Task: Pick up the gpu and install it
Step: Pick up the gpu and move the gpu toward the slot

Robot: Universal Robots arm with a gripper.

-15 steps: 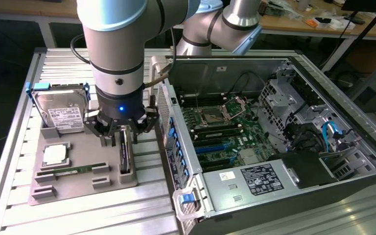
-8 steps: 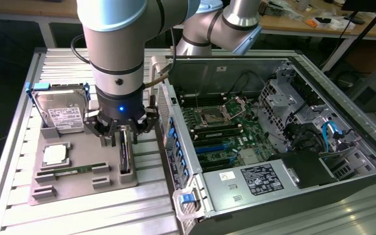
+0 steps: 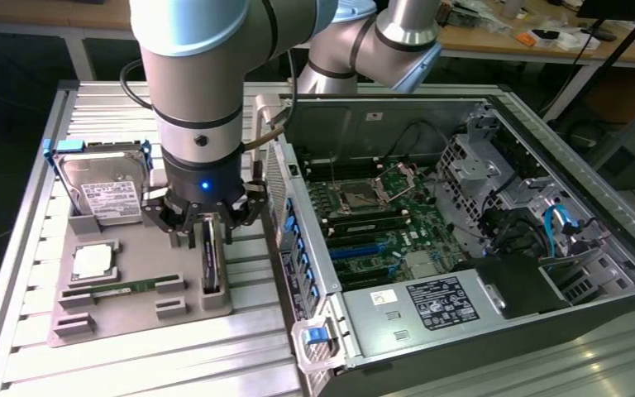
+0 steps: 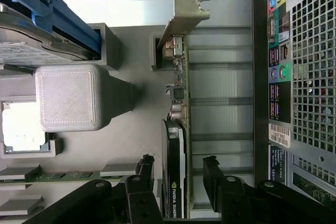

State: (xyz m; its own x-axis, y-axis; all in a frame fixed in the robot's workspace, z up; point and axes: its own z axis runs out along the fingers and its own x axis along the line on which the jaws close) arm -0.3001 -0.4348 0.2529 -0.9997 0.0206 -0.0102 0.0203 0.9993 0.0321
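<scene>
My gripper will next take hold of the GPU by its black NVIDIA-labelled end [image 4: 174,192], so the GPU's silver bracket [image 4: 184,15] stays free to fit the computer case.
The gpu [image 3: 209,258] stands on edge in a slot of the grey holder tray [image 3: 130,321], on the side nearest the computer case. In the wrist view the gpu [image 4: 176,145] is a thin dark card with a silver bracket [image 4: 184,17] at its far end. My gripper [image 3: 205,227] hangs straight over it, and the black fingers straddle the card. The gripper [image 4: 177,162] is open, with one fingertip [image 4: 146,163] on each side of the card and a small gap showing on both sides.
The tray also holds a silver hard drive [image 3: 102,186] in a blue frame, a square processor [image 3: 93,261] and a green memory stick [image 3: 119,289]. The open computer case [image 3: 582,248] with its motherboard [image 3: 373,231] lies at the exterior view's right, close beside the tray.
</scene>
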